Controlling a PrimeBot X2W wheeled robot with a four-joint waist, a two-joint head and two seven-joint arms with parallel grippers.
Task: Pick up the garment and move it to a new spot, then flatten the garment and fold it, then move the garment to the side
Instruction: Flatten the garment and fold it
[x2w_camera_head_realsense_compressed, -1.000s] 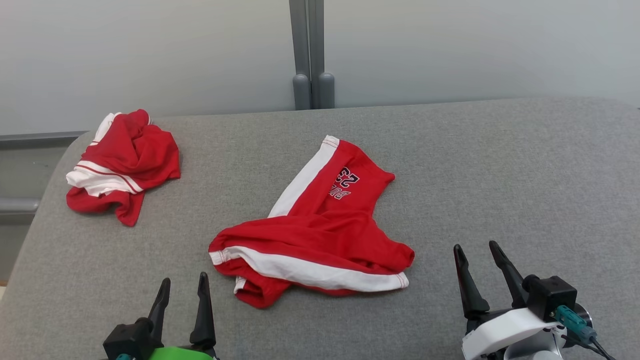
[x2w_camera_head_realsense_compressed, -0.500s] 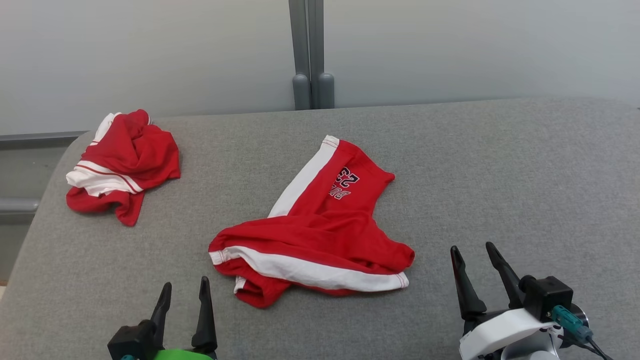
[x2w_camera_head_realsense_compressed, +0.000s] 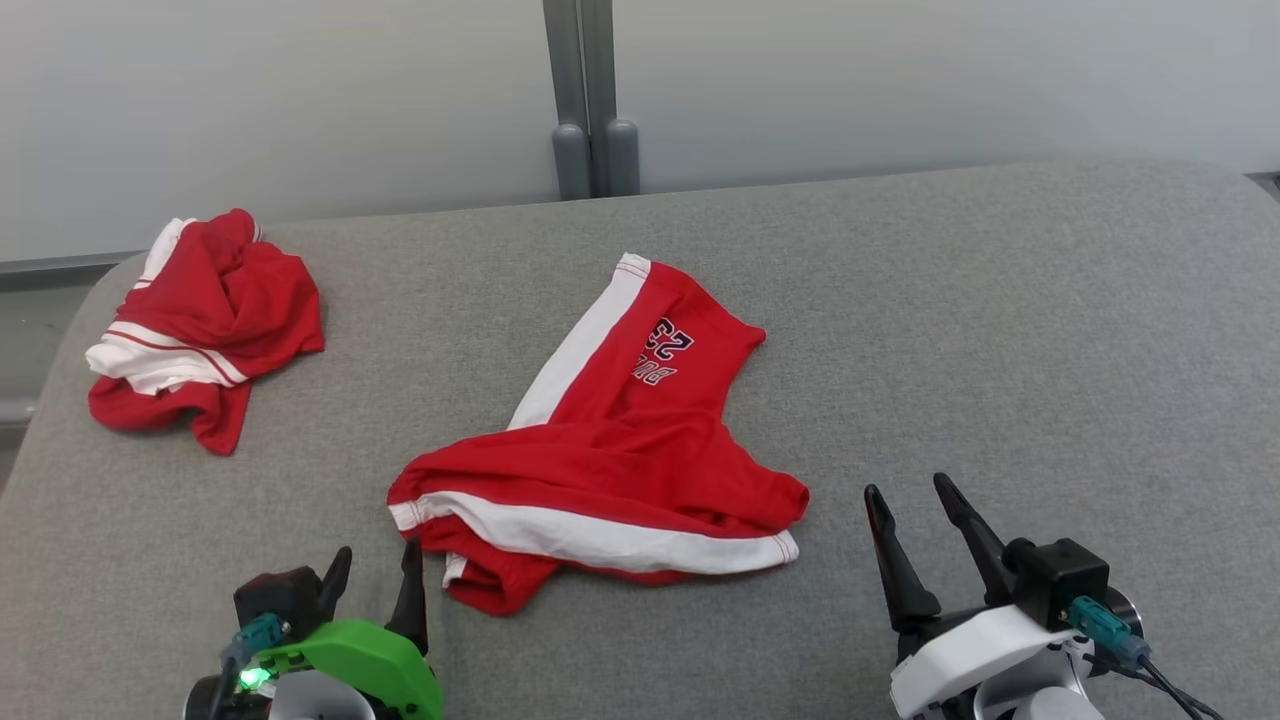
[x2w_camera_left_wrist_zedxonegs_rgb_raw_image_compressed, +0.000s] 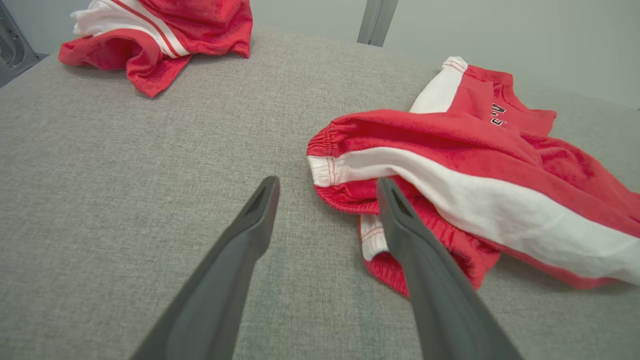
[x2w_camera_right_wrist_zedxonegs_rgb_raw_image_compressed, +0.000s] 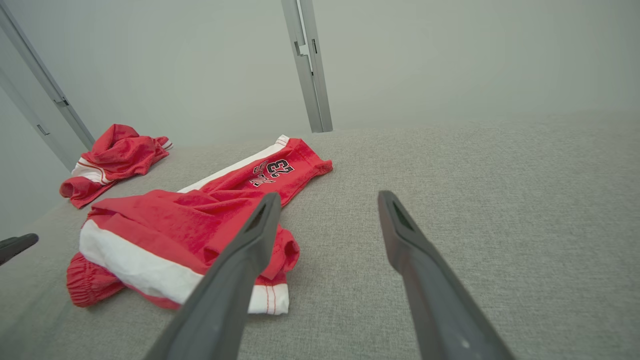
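My right gripper should grab the shorts next by the white stripe's end at the hem, because that end lies flat and open on the near side while the red hem beside it curls up.
The garment, red shorts with white side stripes and a "23" print, lies rumpled and partly doubled over in the middle of the grey padded surface. My left gripper is open just off the shorts' near left corner. In the left wrist view the left gripper points at the waistband end of the garment, its right finger over the cloth edge. My right gripper is open and stands apart from the shorts' near right corner. In the right wrist view the right gripper has the garment to its left.
A second red and white garment lies crumpled at the far left of the surface, also seen in the left wrist view. A grey post rises behind the far edge against a pale wall. The surface's left edge drops off near the crumpled pile.
The head camera has shifted, so the whole scene sits further left. Both grippers stand slightly nearer the shorts, and more of the left wrist's green housing shows. Both stay open.
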